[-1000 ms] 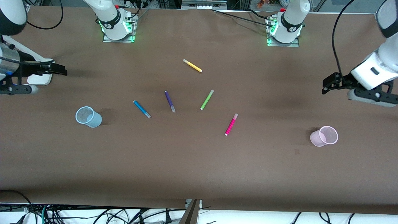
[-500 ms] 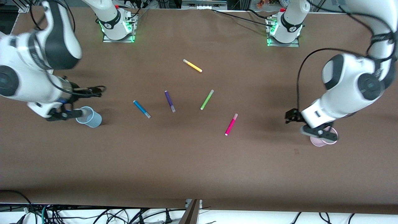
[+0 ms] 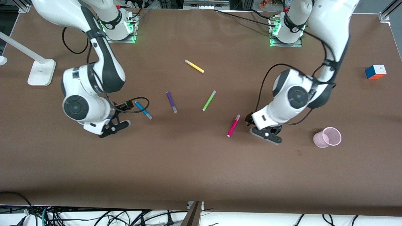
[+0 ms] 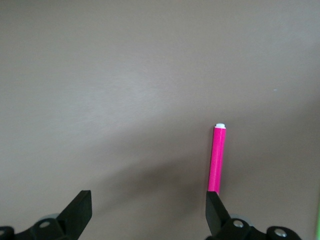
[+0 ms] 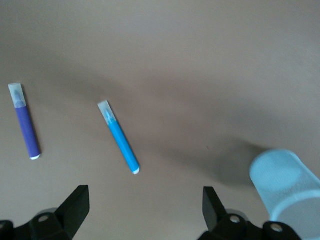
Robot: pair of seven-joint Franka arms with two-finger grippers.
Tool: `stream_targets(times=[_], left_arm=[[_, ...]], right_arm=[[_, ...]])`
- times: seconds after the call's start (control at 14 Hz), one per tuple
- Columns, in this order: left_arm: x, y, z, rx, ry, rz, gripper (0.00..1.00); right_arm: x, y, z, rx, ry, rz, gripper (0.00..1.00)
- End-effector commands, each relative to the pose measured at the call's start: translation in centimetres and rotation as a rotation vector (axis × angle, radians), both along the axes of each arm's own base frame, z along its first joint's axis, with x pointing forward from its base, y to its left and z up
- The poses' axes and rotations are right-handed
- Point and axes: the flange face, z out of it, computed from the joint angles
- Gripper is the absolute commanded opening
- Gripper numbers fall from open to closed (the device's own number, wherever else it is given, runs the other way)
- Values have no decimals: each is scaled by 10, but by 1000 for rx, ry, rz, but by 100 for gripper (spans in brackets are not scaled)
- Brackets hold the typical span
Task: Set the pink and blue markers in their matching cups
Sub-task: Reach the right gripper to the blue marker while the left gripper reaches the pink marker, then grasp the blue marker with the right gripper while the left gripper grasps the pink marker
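Note:
I will grab the marker with my right gripper by its blue body point(image 3: 139, 105), so the blue marker's clear cap point(image 3: 148, 115) stays free on the way into the matching cup.
The blue marker point(image 3: 143, 110) lies toward the right arm's end of the table. My right gripper point(image 3: 125, 104) is open and empty just beside its blue end; in the right wrist view the marker point(image 5: 119, 137) lies ahead of the open gripper point(image 5: 145, 205). The pale blue cup point(image 5: 287, 187) shows only there; in the front view the right arm hides it. The pink marker point(image 3: 233, 125) lies mid-table. My left gripper point(image 3: 249, 119) is open and empty beside its cap end; in the left wrist view the marker point(image 4: 218, 159) runs out from one fingertip point(image 4: 215, 207). The pink cup point(image 3: 327, 137) stands upright toward the left arm's end.
A purple marker point(image 3: 171, 102), a lime green marker point(image 3: 209, 100) and a yellow marker point(image 3: 194, 66) lie between the two arms. A colour cube point(image 3: 375, 71) sits at the left arm's end, a white lamp base point(image 3: 40, 72) at the right arm's end.
Both arms have swung in from the table's ends. The right gripper passed over the blue cup to the blue marker. The left gripper passed the pink cup to the pink marker.

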Motion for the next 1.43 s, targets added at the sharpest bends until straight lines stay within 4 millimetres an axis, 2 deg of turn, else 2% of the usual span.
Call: stream_targets(times=[0.0, 0.07, 0.21, 0.36, 0.5, 0.57, 0.71, 0.79, 0.93, 1.07, 1.14, 1.21, 1.29, 1.36], left_arm=[[-7, -21, -28, 57, -13, 16, 100], [-13, -29, -38, 64, 2, 1, 100], [-27, -35, -51, 72, 23, -17, 100], [-35, -37, -59, 76, 36, -10, 100], [-52, -48, -73, 76, 49, 11, 100], [-56, -53, -75, 70, 43, 25, 99], [-61, -60, -77, 72, 48, 27, 89], [-62, -60, -77, 72, 48, 27, 82], [-64, -62, -81, 74, 54, 22, 62], [-67, -66, -86, 75, 58, 18, 50], [-67, -67, -86, 75, 59, 27, 40], [-68, -68, -87, 75, 61, 31, 15], [-67, -67, -86, 76, 62, 33, 0], [-66, -64, -86, 78, 63, 34, 0]], right_arm=[[-6, 15, -26, 21, -7, 72, 100], [-7, 17, -38, 20, 6, 84, 100], [-9, 40, -53, 27, -19, 116, 100], [-11, 46, -74, 26, -22, 129, 100], [-13, 50, -93, 27, -38, 141, 100], [-15, 54, -99, 31, -52, 150, 100], [-21, 53, -113, 36, -70, 152, 100], [-24, 52, -118, 35, -71, 153, 100], [-29, 57, -121, 34, -65, 162, 100], [-35, 59, -126, 30, -54, 172, 100], [-38, 59, -130, 29, -52, 174, 100], [-41, 58, -133, 30, -53, 175, 100], [-44, 60, -137, 29, -50, 180, 100], [-48, 64, -137, 27, -50, 191, 100]])
